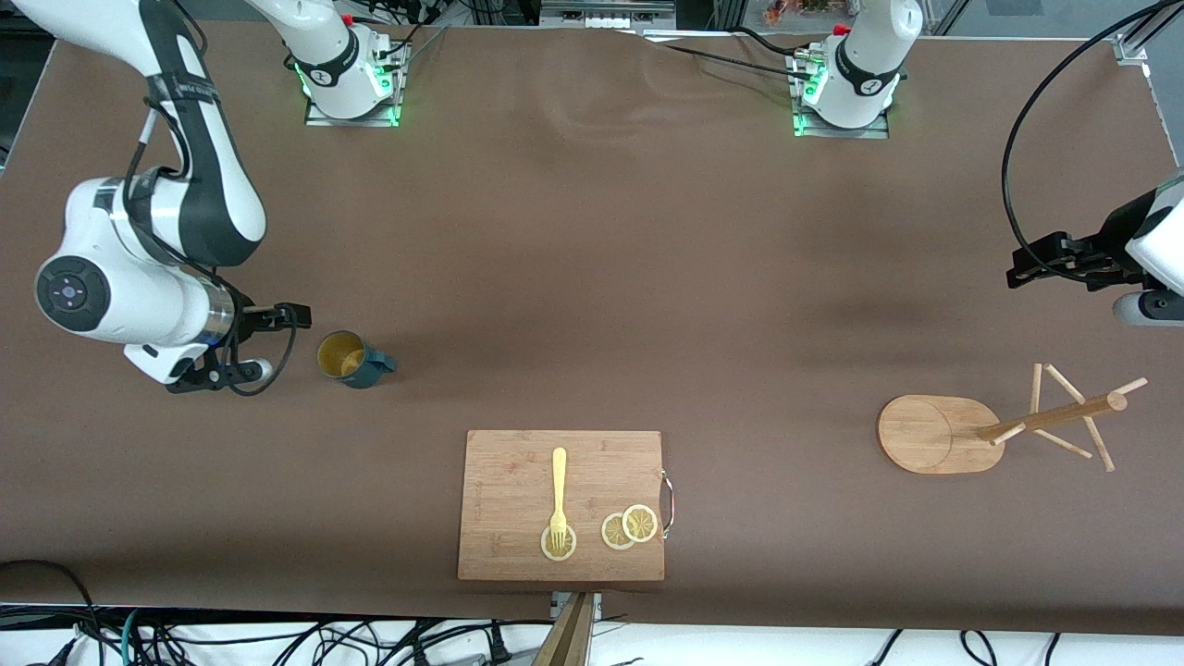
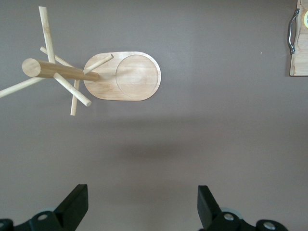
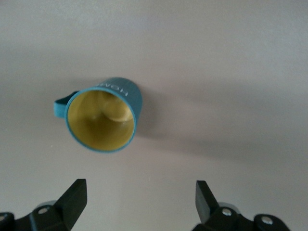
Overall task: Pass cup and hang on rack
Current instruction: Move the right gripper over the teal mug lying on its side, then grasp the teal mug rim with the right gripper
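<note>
The dark teal cup's handle should stay free to hang on the rack, so my right gripper should grab the cup by its rim next.
The dark teal cup with a yellowish inside stands upright on the table toward the right arm's end; it also shows in the right wrist view. My right gripper is open and empty, low beside the cup and apart from it. The wooden rack, with an oval base, a pole and thin pegs, stands toward the left arm's end and shows in the left wrist view. My left gripper is open and empty, up over bare table beside the rack.
A rectangular wooden cutting board with a metal handle lies near the front edge. It carries a yellow fork and lemon slices. Its edge shows in the left wrist view. Cables run along the table's edges.
</note>
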`<state>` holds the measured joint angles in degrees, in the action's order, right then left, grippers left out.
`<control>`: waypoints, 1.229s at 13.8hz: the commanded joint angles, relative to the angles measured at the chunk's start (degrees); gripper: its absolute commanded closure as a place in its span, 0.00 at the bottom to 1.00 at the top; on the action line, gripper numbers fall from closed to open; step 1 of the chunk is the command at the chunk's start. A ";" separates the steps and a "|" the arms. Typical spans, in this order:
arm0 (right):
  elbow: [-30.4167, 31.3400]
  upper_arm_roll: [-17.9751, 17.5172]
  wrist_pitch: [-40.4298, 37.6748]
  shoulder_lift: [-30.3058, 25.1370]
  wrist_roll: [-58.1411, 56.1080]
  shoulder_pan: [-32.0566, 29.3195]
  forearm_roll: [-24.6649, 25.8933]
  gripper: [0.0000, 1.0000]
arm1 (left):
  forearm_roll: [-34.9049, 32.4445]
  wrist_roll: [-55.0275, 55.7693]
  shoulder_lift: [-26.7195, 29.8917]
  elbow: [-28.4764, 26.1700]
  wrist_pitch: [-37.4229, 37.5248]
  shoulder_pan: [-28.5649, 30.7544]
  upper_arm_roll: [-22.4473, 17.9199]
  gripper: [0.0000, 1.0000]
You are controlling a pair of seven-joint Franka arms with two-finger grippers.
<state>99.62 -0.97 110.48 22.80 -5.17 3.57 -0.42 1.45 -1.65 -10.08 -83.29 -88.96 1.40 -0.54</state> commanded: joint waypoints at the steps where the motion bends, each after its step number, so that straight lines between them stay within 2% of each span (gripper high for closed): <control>1: 0.58 -0.35 4.55 1.88 -0.72 0.38 -1.17 0.00 | 1.10 0.07 -0.82 2.08 1.34 0.27 0.01 0.00; 8: 1.02 -0.35 10.54 6.46 -0.55 0.82 -1.17 0.02 | 1.10 0.07 -0.82 2.16 1.34 0.27 0.01 0.00; 10: 1.63 -0.35 11.94 7.34 -0.46 0.82 -1.17 0.06 | 1.10 0.07 -0.82 2.08 1.34 0.27 -0.07 0.00; 17: 3.39 -0.79 13.00 7.26 1.82 1.17 -1.43 0.52 | 1.10 0.07 -0.82 2.08 1.34 0.27 -0.08 0.00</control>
<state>101.60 -1.39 122.55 30.93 -4.63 4.40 -0.80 1.45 -1.65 -10.10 -83.28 -88.96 1.40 -0.55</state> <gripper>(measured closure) 0.392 0.000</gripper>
